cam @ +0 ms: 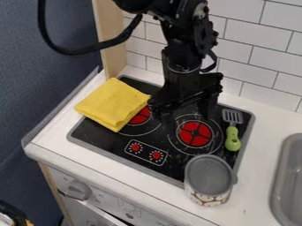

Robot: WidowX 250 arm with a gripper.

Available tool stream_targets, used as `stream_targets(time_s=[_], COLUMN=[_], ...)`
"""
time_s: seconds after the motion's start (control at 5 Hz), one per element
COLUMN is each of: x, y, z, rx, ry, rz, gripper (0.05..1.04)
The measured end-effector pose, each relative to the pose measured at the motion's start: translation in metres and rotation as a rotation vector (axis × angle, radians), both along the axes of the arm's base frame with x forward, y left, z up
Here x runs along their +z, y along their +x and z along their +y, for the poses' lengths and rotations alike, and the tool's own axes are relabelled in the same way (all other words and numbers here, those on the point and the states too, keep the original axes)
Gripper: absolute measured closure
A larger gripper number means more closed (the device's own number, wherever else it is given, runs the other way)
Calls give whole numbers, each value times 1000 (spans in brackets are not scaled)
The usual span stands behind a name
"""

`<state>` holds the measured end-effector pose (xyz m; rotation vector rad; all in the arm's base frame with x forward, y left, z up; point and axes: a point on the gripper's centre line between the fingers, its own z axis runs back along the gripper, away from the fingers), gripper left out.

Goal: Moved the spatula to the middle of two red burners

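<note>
The spatula [232, 138] has to go to the middle of the two red burners, so my gripper needs to grab the spatula's green handle next.
My gripper [182, 109] hangs over the back middle of the black stovetop [111, 140], open, its two fingers spread apart with nothing seen between them. To its right, the spatula [232, 138] lies along the stovetop's right side, green handle toward the front and grey slotted head toward the wall. One red burner [194, 133] is in front of the gripper, just left of the spatula. The other red burner [140, 116] is farther left, partly covered by the yellow cloth.
A folded yellow cloth [112, 103] lies over the stovetop's left part. At the front right corner stands a can [209, 178] with a grey top. A grey sink [289, 176] is at the right edge, and a tiled wall [254, 48] rises behind.
</note>
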<state>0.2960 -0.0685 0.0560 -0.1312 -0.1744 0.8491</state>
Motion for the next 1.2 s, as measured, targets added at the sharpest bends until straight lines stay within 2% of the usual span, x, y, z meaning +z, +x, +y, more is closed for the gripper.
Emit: stream_targets(time_s=[0.2, 0.4, 0.6, 0.8, 1.0, 1.2], x=[-9, -8, -14, -19, -32, -46], y=[-2, 12, 24, 42, 50, 52], z=[1, -16, -44, -72, -83, -79], rx=[-3, -105, -196, -322, -350, -335], ry=[9, 24, 13, -23, -2, 37], rz=[34, 13, 9, -12, 11, 53], gripper=[83, 83, 83, 83, 83, 83])
